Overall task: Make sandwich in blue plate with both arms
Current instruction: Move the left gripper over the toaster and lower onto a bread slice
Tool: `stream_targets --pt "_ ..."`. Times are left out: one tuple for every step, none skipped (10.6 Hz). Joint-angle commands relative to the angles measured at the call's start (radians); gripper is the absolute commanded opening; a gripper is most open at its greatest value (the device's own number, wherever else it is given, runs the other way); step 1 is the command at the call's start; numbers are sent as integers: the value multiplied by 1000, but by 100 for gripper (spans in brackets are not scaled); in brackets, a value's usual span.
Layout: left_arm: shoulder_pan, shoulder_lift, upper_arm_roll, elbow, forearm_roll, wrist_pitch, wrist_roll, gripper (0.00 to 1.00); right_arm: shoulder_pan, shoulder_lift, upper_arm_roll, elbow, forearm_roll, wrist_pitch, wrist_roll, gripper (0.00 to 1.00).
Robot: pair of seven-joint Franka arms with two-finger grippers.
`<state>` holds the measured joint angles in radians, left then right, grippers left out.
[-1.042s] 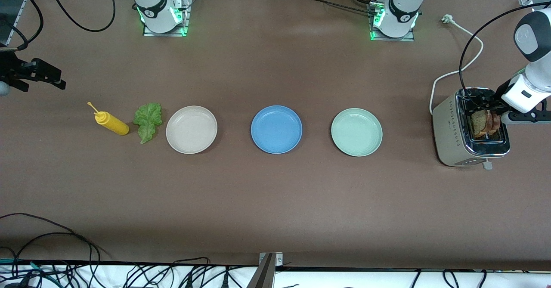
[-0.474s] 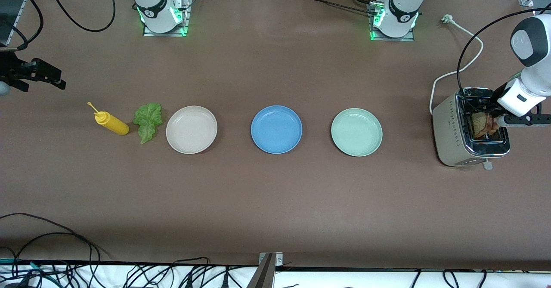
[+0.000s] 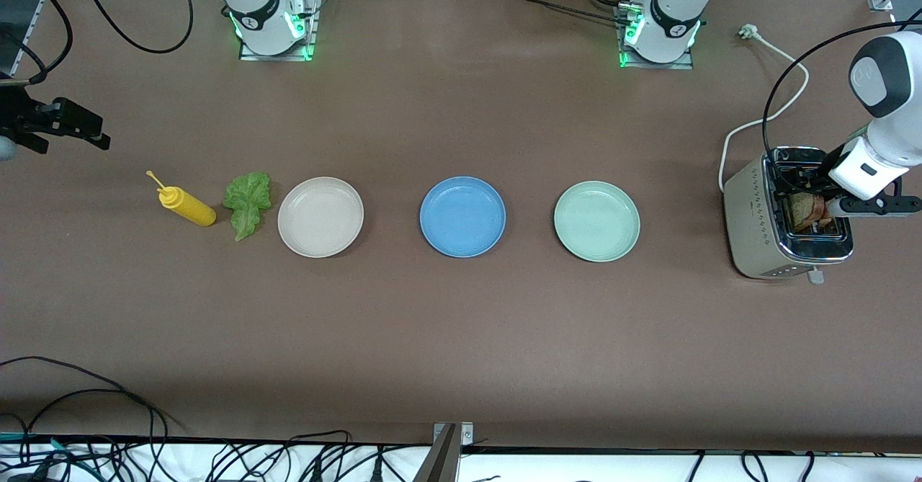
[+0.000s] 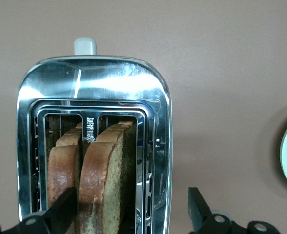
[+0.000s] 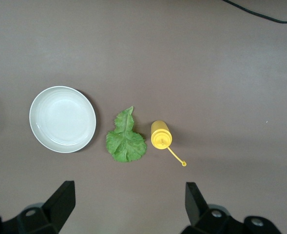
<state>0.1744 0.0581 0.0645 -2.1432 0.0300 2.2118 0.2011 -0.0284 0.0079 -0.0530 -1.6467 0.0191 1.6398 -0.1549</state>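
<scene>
My left gripper's fingers are level with the crust on both sides of the bread slice [image 4: 102,183], over the silver toaster's slot [image 4: 130,214]. My left gripper should close on the slice now.
Two brown bread slices [image 4: 104,170] stand upright in the slots of a silver toaster [image 4: 94,87] at the left arm's end of the table. My left gripper [image 4: 131,200] hangs open right over them. One finger sits at the gap between the slices, and the other is outside the toaster's side wall. In the front view the left gripper [image 3: 821,197] partly covers the bread [image 3: 807,212]. The blue plate [image 3: 462,216] lies bare at mid-table. A green lettuce leaf [image 3: 248,202] lies on the table by the beige plate. My right gripper [image 5: 128,195] waits open, high over the table near the lettuce [image 5: 126,139].
A beige plate [image 3: 320,217] and a mint-green plate [image 3: 596,221] flank the blue one. A yellow squeeze bottle [image 3: 186,206] lies beside the lettuce toward the right arm's end. The toaster's white cord [image 3: 763,118] loops toward the robots' bases.
The left hand has shifted slightly and come down over the toaster, so it covers more of the bread. The right arm has not moved.
</scene>
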Motion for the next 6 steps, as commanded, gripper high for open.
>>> stream_targets --pt "4 8 -3 -3 -7 17 14 100 -1 14 2 28 13 -21 11 100" --pt "4 8 -3 -4 -7 17 14 100 1 15 2 28 13 -20 11 100" --pt "4 9 -3 -4 -7 17 14 95 1 17 2 28 13 -20 11 100" --pt "2 9 -3 -6 -7 17 14 79 1 17 2 28 13 -20 11 100" --pt "2 12 -3 -7 -7 17 14 65 -1 17 2 28 13 -20 11 100" --pt "2 16 -3 -11 -7 20 14 56 1 17 2 28 13 -20 11 100"
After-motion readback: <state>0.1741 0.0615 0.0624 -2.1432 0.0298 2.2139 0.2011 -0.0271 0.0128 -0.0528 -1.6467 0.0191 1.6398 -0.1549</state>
